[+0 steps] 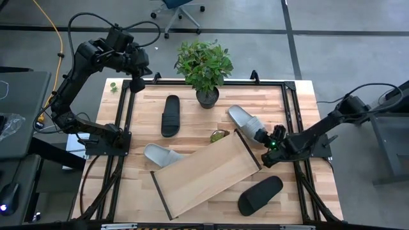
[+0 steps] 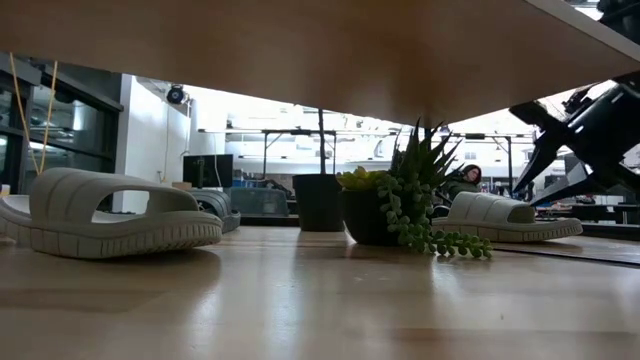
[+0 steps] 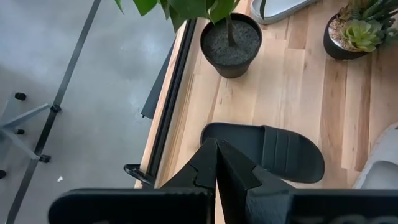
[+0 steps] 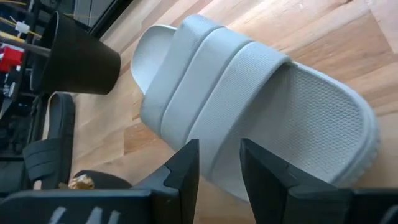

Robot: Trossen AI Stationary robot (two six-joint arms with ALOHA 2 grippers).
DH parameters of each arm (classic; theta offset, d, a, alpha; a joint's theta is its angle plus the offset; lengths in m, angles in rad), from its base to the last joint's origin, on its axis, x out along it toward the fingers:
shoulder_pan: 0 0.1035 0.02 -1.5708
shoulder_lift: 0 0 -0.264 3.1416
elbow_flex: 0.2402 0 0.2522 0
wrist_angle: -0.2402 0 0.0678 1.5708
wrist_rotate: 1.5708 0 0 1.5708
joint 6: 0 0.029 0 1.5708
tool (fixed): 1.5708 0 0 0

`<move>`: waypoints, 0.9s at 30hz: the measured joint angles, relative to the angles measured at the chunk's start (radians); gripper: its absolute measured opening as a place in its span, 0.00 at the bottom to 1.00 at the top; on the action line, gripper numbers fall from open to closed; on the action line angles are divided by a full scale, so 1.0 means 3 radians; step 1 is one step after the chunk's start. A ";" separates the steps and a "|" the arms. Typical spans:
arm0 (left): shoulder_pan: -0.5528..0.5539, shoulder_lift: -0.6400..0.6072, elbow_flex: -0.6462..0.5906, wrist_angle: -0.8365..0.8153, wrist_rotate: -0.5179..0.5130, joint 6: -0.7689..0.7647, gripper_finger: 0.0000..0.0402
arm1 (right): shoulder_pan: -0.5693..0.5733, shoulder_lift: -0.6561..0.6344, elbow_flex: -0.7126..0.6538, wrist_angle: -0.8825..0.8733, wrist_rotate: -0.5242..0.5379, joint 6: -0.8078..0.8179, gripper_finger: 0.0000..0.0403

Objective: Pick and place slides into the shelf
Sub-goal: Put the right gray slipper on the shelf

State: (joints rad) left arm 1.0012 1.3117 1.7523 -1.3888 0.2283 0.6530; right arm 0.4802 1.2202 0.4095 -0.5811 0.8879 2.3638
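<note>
My right gripper grips the light grey slide by the side of its strap [image 1: 255, 130] next. Then it places the slide in the shelf [image 1: 204, 172].
A light grey slide [image 1: 246, 121] lies sole down on the table at the shelf's far right corner, and also shows in the right wrist view [image 4: 249, 93]. My right gripper [image 1: 267, 142] [image 4: 219, 152] is open. It slants down at that slide's right end, and no touch shows. The shelf [image 1: 204, 172] lies askew mid-table. A second grey slide [image 1: 160, 155] lies at its left end. One black slide [image 1: 170, 115] lies far left and another [image 1: 260, 195] near right. My left gripper [image 1: 137, 83] [image 3: 216, 158] is shut, high over the far left edge.
A leafy plant in a dark pot [image 1: 206, 70] stands at the far edge. A small succulent pot [image 1: 219, 135] stands between the shelf and the grey slide. Dark frame rails [image 1: 124, 121] run along the table's sides. Bare wood shows on the far right.
</note>
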 joint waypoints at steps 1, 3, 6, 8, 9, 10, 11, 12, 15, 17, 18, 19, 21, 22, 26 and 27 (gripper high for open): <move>0.0000 0.0000 0.0000 -0.0014 0.0000 0.0000 0.00 | -0.0012 0.0037 0.0000 0.0025 -0.0004 0.0001 0.27; 0.0000 0.0000 0.0000 -0.0032 0.0000 0.0000 0.00 | -0.0016 0.0105 0.0000 0.0080 0.0000 0.0001 0.27; 0.0000 0.0000 0.0000 -0.0054 0.0000 0.0000 0.00 | -0.0014 0.0234 0.0000 0.0209 -0.0001 0.0003 0.27; 0.0000 0.0000 0.0000 -0.0064 0.0000 0.0001 0.00 | -0.0014 0.0347 0.0001 0.0363 0.0021 0.0010 0.27; 0.0000 0.0000 0.0000 -0.0066 0.0000 0.0001 0.00 | -0.0014 0.0399 0.0001 0.0427 0.0062 0.0010 0.27; 0.0000 0.0000 0.0000 -0.0066 0.0000 0.0001 0.00 | -0.0015 0.0458 0.0001 0.0513 0.0094 0.0011 0.27; 0.0000 0.0000 0.0000 -0.0068 0.0000 0.0001 0.00 | -0.0016 0.0523 0.0001 0.0601 0.0115 0.0011 0.27; 0.0000 0.0000 0.0000 -0.0069 0.0000 0.0001 0.00 | -0.0018 0.0584 0.0001 0.0652 0.0138 0.0011 0.27; 0.0000 0.0000 0.0000 -0.0081 0.0000 0.0002 0.00 | -0.0018 0.0750 0.0001 0.0875 0.0210 0.0011 0.27; 0.0000 0.0000 0.0000 -0.0100 0.0000 0.0003 0.00 | -0.0023 0.0831 0.0001 0.0986 0.0298 0.0009 0.27; 0.0000 0.0000 0.0000 -0.0096 0.0000 0.0004 0.00 | -0.0031 0.0876 0.0001 0.1059 0.0364 0.0007 0.27; 0.0000 0.0000 0.0000 -0.0099 0.0000 0.0008 0.00 | -0.0040 0.0915 0.0001 0.1112 0.0390 -0.0003 0.27; 0.0000 0.0000 0.0000 -0.0103 -0.0001 0.0020 0.00 | -0.0059 0.0966 0.0001 0.1168 0.0446 -0.0026 0.27; 0.0000 0.0000 0.0000 -0.0115 -0.0001 0.0028 0.00 | -0.0065 0.0991 0.0006 0.1184 0.0474 -0.0037 0.27; 0.0000 0.0000 0.0000 -0.0134 -0.0001 0.0073 0.00 | -0.0073 0.1020 0.0008 0.1203 0.0578 -0.0052 0.27; 0.0000 0.0000 0.0000 -0.0138 -0.0001 0.0075 0.00 | -0.0073 0.1020 0.0008 0.1192 0.0594 -0.0052 0.27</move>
State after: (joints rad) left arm 1.0012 1.3117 1.7523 -1.4304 0.2279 0.6754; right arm 0.4583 1.5261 0.4118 -0.2235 1.0660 2.3482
